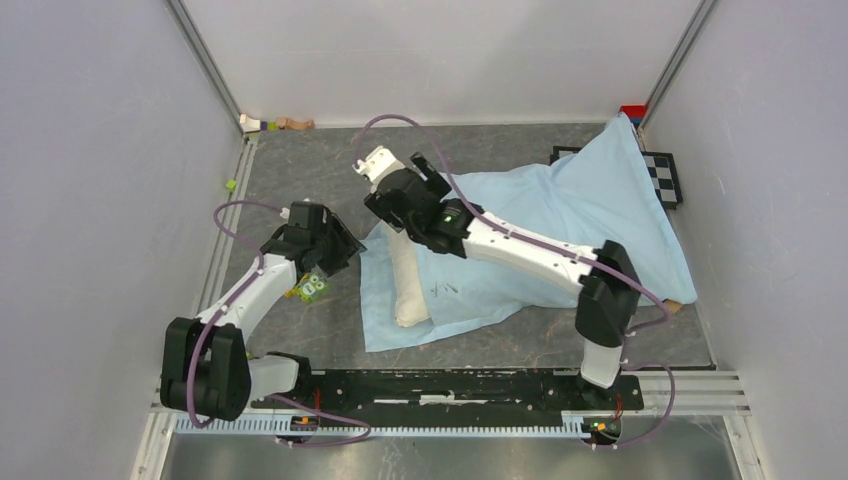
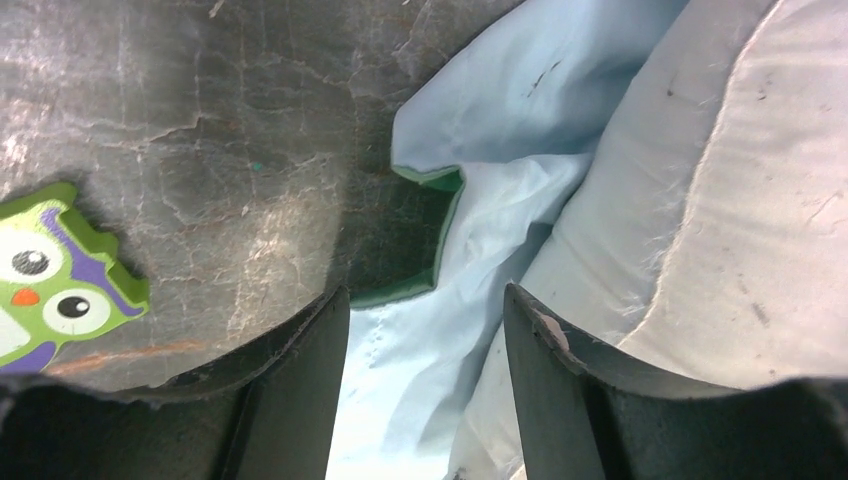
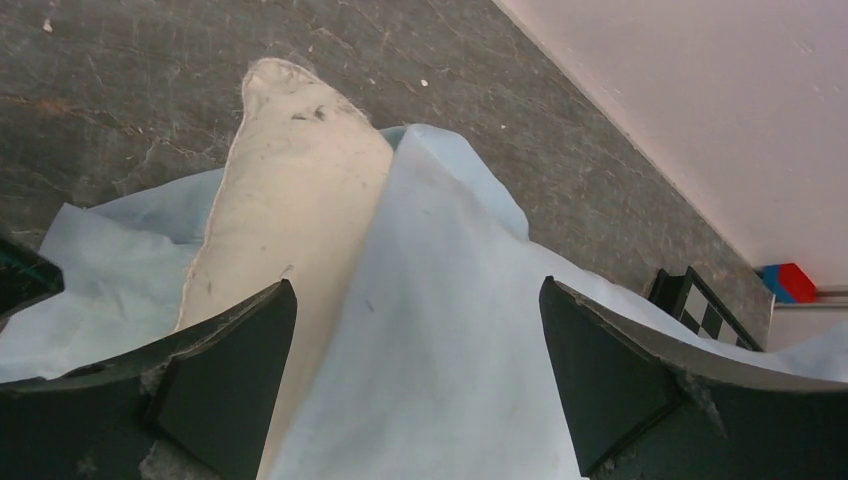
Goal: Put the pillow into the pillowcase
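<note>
I should next grab the pillow by its exposed edge (image 1: pixel 405 275) (image 3: pixel 275 235) with my right gripper. This leaves the pillowcase opening free, so it can be pulled over the pillow.
The light-blue pillowcase (image 1: pixel 560 225) lies wrinkled from the table's middle to the back right corner. The off-white pillow (image 1: pixel 410 290) sticks out of its left side, with most of it under the fabric. My left gripper (image 1: pixel 350 252) is open, low at the pillowcase's left edge. In the left wrist view the gripper (image 2: pixel 423 295) has blue fabric (image 2: pixel 500 110) between its jaws, a mint-green hem (image 2: pixel 432 182) just ahead and the pillow (image 2: pixel 730 200) to the right. My right gripper (image 1: pixel 388 215) is open and empty, and in the right wrist view it (image 3: pixel 416 285) hovers over the pillowcase (image 3: pixel 450 320) and the pillow (image 3: pixel 300 180).
A green owl toy (image 1: pixel 312 288) lies by the left gripper and also shows in the left wrist view (image 2: pixel 50 275). A small toy (image 1: pixel 270 124) and a green cube (image 1: pixel 230 184) lie at the back left. A checkerboard (image 1: pixel 665 175) and a red block (image 1: pixel 633 111) are at the back right. Walls enclose three sides.
</note>
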Robot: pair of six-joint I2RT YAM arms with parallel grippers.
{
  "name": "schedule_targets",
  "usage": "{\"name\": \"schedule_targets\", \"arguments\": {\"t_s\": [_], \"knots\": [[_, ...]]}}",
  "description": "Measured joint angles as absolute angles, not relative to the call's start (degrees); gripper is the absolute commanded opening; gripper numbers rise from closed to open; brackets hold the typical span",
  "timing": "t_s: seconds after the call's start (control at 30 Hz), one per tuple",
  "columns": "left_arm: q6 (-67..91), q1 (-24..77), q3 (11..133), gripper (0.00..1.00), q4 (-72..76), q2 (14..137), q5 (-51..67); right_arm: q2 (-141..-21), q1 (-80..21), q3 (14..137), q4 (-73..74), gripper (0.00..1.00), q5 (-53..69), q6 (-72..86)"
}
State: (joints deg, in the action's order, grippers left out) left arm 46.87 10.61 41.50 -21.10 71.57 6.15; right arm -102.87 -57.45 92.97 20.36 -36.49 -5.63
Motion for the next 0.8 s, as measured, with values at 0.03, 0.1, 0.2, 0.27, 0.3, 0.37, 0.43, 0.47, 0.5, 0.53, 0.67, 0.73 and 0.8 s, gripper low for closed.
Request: {"name": "schedule_targets", "arguments": {"t_s": [0.03, 0.1, 0.2, 0.27, 0.3, 0.37, 0.43, 0.47, 0.5, 0.53, 0.67, 0.73, 0.8], "knots": [[46.87, 10.50, 40.93, 0.65, -21.10, 70.98, 6.13, -104.64, -57.74, 93.76, 20.12, 0.98, -37.36, -6.39], [46.87, 9.98, 39.68, 0.65, -21.28, 69.76, 6.15, -107.98, -58.30, 95.04, 19.77, 0.98, -38.63, -7.51], [46.96, 8.97, 37.71, 0.65, -21.47, 68.23, 6.17, -111.53, -59.29, 95.77, 19.77, 0.98, -39.94, -8.73], [47.27, 8.43, 36.16, 0.65, -21.54, 66.98, 6.20, -112.57, -60.12, 95.79, 19.75, 0.98, -41.06, -9.65], [47.44, 8.32, 35.42, 0.65, -21.58, 66.39, 6.20, -112.71, -60.47, 95.88, 19.79, 0.98, -41.36, -10.04], [47.64, 8.21, 34.33, 0.66, -21.69, 65.58, 6.31, -113.12, -61.36, 97.54, 19.94, 0.98, -42.46, -11.09], [47.94, 8.21, 33.76, 0.66, -21.74, 65.32, 6.44, -113.54, -62.22, 99.59, 19.31, 0.98, -43.24, -12.38], [47.97, 8.19, 33.61, 0.66, -21.74, 65.30, 6.52, -113.62, -62.61, 100.27, 18.83, 0.98, -43.72, -12.99], [47.99, 8.10, 33.52, 0.66, -21.71, 65.30, 6.59, -113.67, -63.05, 101.01, 18.26, 0.98, -44.05, -13.80], [48.01, 8.03, 33.43, 0.66, -21.71, 65.25, 6.61, -113.75, -63.48, 101.67, 17.52, 0.98, -44.07, -14.55], [48.05, 7.35, 33.34, 0.67, -21.76, 64.97, 7.11, -115.59, -64.36, 104.07, 16.69, 0.98, -43.62, -16.36], [48.05, 6.76, 33.34, 0.68, -22.00, 64.66, 7.62, -118.21, -64.42, 106.85, 17.72, 0.98, -43.38, -16.47], [48.03, 6.07, 33.19, 0.69, -22.20, 64.10, 7.88, -120.79, -64.10, 108.66, 19.11, 0.98, -42.92, -16.29]]}}
